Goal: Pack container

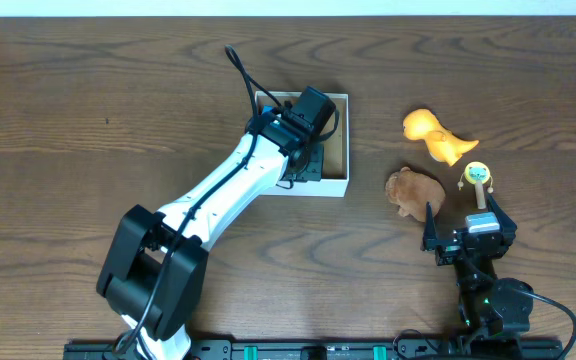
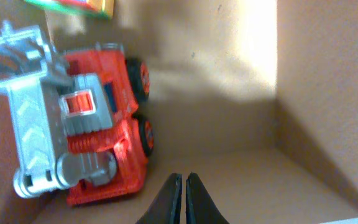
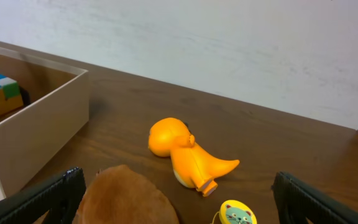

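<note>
My left gripper would come up empty if I lifted it now. The red and grey toy truck (image 2: 86, 124) is on the bottom of the box, outside my fingers.
The container (image 1: 340, 145) is a white box with a tan inside, at the table's middle. My left gripper (image 2: 183, 198) is inside it, shut and empty, beside a red and grey toy truck (image 2: 86, 124) lying on the box floor (image 2: 241, 180). My right gripper (image 1: 468, 238) is open and empty near the front right. Ahead of it lie a brown plush toy (image 3: 126, 199), an orange dinosaur (image 3: 185, 152) and a small yellow cat-face toy (image 3: 237, 213). A colour cube (image 3: 2, 93) sits in the container (image 3: 39, 127).
The dinosaur (image 1: 436, 135), plush (image 1: 413, 190) and yellow toy (image 1: 478, 178) lie on the wood table right of the container. The left arm (image 1: 218, 195) reaches over the box's front wall.
</note>
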